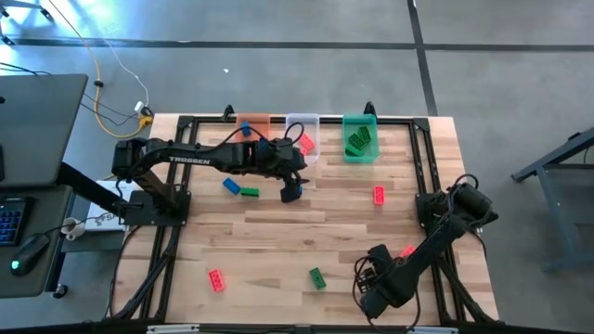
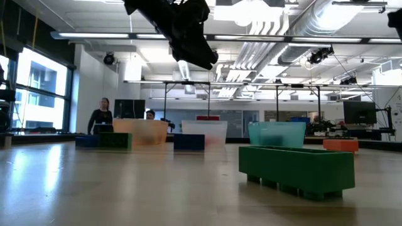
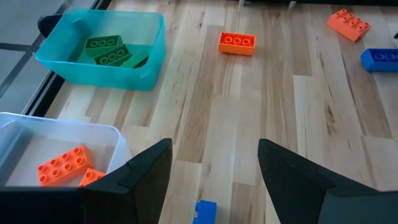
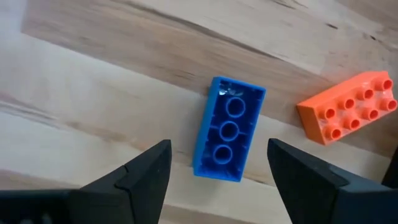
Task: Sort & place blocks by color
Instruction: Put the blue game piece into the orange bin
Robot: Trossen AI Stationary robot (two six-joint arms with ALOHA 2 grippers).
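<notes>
The blue block [image 4: 229, 129] is still below my fingers, so they would miss the block if I closed now. My right gripper should first go down to the block, then close on it.
Red, green and blue blocks lie scattered on the wooden table [image 1: 278, 232]. My right gripper [image 1: 373, 295] is near the front edge, pointing down, open [image 4: 217, 154]. Its fingers stand on either side of a blue block [image 4: 227, 127] that lies studs-down on the table below them. A red block [image 4: 348, 107] lies beside that one. My left gripper [image 1: 290, 192] hangs open [image 3: 214, 152] above the table in front of the bins, holding nothing. A bit of blue [image 3: 205, 211] shows low between its fingers, clear of both.
Three bins stand along the far edge: orange [image 1: 253, 123], clear [image 1: 303, 134] with red blocks, and green [image 1: 360, 137] with green blocks. Loose blocks include blue [image 1: 231, 186], green [image 1: 250, 192], red [image 1: 379, 194], red [image 1: 216, 279], green [image 1: 317, 277] and red [image 1: 406, 250].
</notes>
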